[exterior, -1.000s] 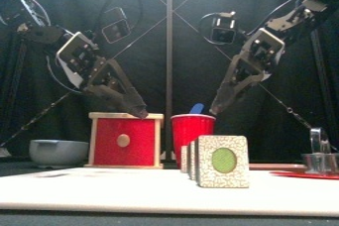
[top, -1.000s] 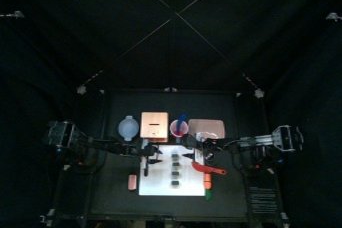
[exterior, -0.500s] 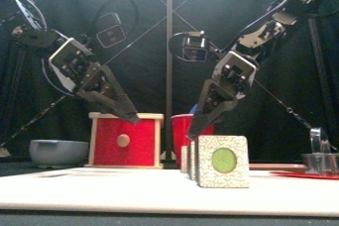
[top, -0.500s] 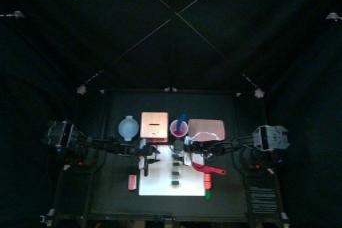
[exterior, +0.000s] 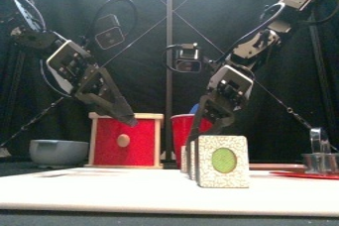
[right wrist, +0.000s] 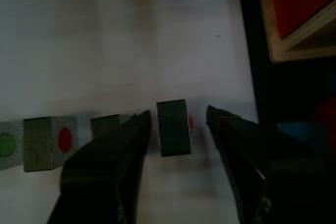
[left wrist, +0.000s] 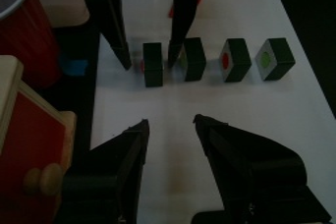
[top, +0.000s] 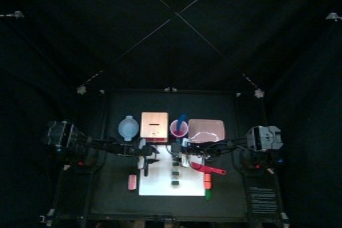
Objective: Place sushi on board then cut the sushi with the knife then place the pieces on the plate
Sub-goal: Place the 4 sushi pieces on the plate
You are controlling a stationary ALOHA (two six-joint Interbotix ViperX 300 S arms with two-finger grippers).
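My right gripper is to grab the dark sushi piece at the row's back end next, by its flat cut sides, so the pieces can go on the pink plate [top: 207, 128].
Several dark green sushi pieces [top: 174, 172] stand apart in a row on the white board [top: 160, 194]; in the front view they stand near and large [exterior: 221, 161]. My right gripper [exterior: 204, 123] hangs open just above the row's back end. In the right wrist view its jaws [right wrist: 178, 118] frame the end piece [right wrist: 172, 128]. My left gripper [exterior: 129, 118] is open and empty, raised left of the row, over the board's back left [left wrist: 171, 125]. A red knife [top: 210, 170] lies at the board's right edge. The pink plate [top: 207, 128] sits behind.
Along the back stand a blue-grey bowl [top: 127, 127], the wooden box [top: 154, 124] with its red drawer front [exterior: 123, 140], and a red cup [exterior: 192, 131] with a blue knife. A small red toy [top: 132, 182] lies left of the board. The metal cutter [exterior: 318, 161] is at the right.
My right gripper has swung left and down, from beside the cup to just over the sushi row. The left gripper has drifted slightly left and stays open.
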